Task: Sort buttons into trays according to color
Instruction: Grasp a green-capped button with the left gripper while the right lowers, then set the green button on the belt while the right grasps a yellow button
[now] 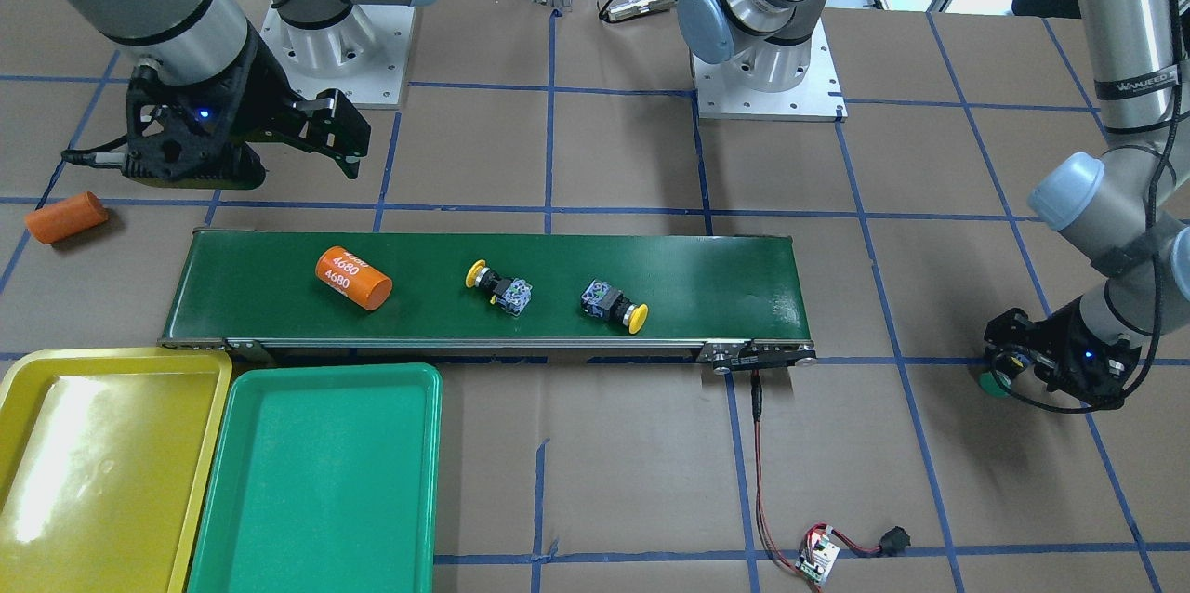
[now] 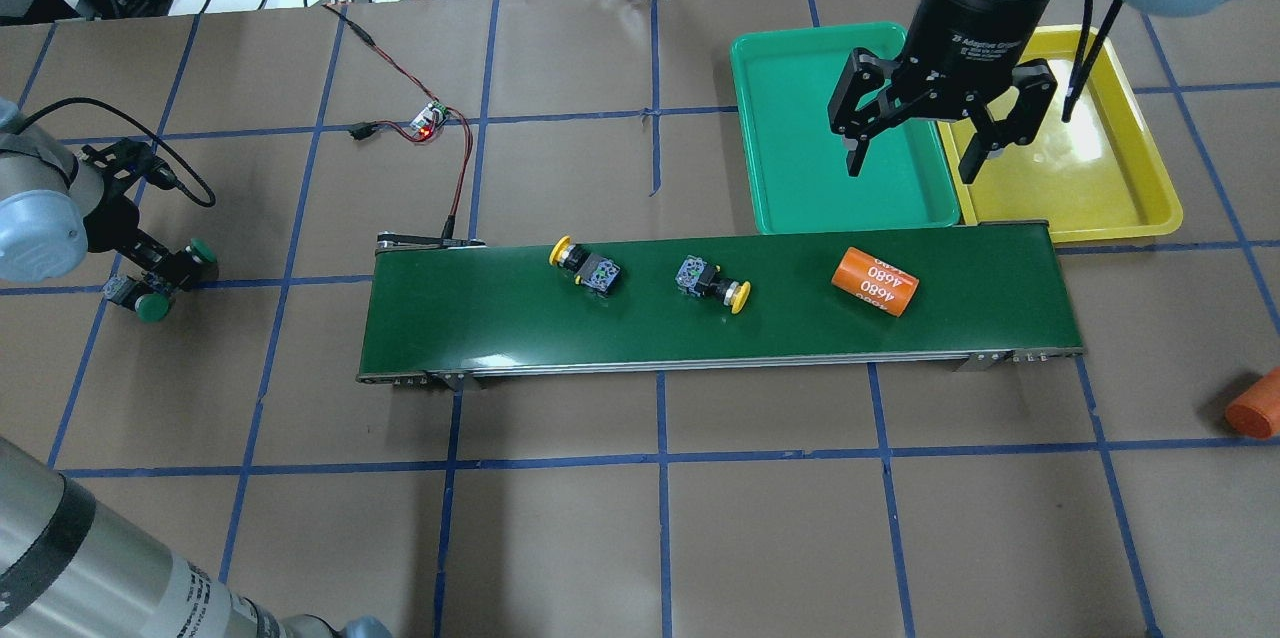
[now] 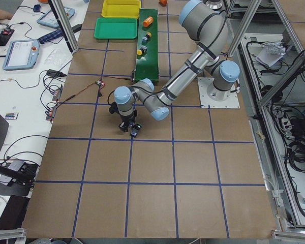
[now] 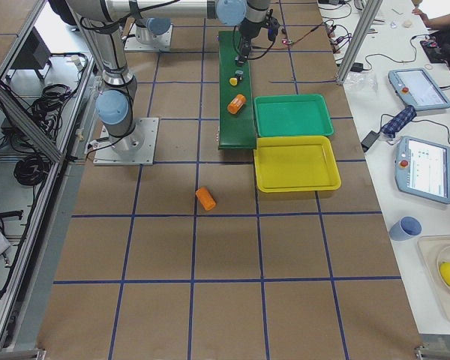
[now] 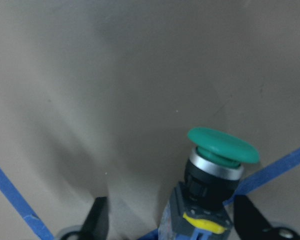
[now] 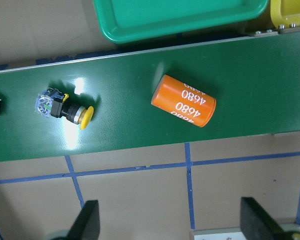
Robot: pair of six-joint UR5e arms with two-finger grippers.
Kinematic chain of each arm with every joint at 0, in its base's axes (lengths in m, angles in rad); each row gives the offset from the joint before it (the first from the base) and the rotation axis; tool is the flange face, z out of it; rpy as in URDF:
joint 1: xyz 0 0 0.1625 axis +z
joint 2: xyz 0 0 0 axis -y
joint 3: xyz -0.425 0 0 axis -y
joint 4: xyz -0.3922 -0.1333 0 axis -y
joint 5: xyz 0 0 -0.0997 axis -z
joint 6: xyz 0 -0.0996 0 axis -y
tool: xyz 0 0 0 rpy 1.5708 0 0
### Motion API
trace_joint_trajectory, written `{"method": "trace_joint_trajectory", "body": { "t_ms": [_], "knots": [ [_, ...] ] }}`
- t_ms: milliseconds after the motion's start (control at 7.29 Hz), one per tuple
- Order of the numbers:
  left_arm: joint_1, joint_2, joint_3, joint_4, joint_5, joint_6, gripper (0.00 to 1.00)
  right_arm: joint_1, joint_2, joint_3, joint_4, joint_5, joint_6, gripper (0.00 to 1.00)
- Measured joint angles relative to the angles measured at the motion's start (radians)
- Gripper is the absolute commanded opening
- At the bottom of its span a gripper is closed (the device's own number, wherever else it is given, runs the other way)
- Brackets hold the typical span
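The left gripper grabs the button's boxy switch base (image 5: pixel 194 222) next, so the button's green cap (image 5: pixel 222 142) stays visible for color sorting.
Two yellow buttons (image 2: pixel 585 265) (image 2: pixel 712 283) lie on the dark-green conveyor belt (image 2: pixel 700 328). They also show in the front view (image 1: pixel 497 284) (image 1: pixel 614 305), and one in the right wrist view (image 6: pixel 65 107). Two green buttons (image 2: pixel 203 248) (image 2: pixel 152 306) lie on the table at the far left. My left gripper (image 2: pixel 150 280) is open, low over them, with one green button (image 5: pixel 220 170) between its fingers (image 5: pixel 97 220). My right gripper (image 2: pixel 915 163) is open and empty, high near the belt's right end. The green tray (image 2: pixel 800 148) and yellow tray (image 2: pixel 1100 168) are empty.
An orange cylinder marked 4680 (image 2: pixel 875 281) lies on the belt's right part. A second orange cylinder (image 2: pixel 1255 405) lies on the table at the right edge. A small circuit board (image 2: pixel 430 123) with red wires runs to the belt's left end.
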Motion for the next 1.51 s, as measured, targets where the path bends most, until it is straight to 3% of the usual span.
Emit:
{"method": "trace_joint_trajectory", "body": {
  "t_ms": [275,549,824,1235,1510],
  "knots": [
    [-0.006,0.021,-0.002,-0.022,-0.006,-0.021,0.0,0.001,0.059,0.0,0.012,-0.014,0.096,1.0],
    [-0.024,0.074,0.001,-0.11,-0.033,-0.073,0.0,0.002,0.094,0.003,0.018,-0.01,0.058,1.0],
    [-0.126,0.164,-0.018,-0.176,-0.06,-0.089,0.0,0.002,0.117,0.044,-0.006,-0.024,-0.118,0.96],
    [-0.258,0.301,-0.169,-0.184,-0.069,-0.071,0.0,-0.004,0.092,0.213,-0.194,-0.036,-0.456,0.88],
    [-0.303,0.385,-0.241,-0.185,-0.13,-0.047,0.0,-0.004,0.046,0.275,-0.26,-0.081,-0.693,0.87]
  ]
}}
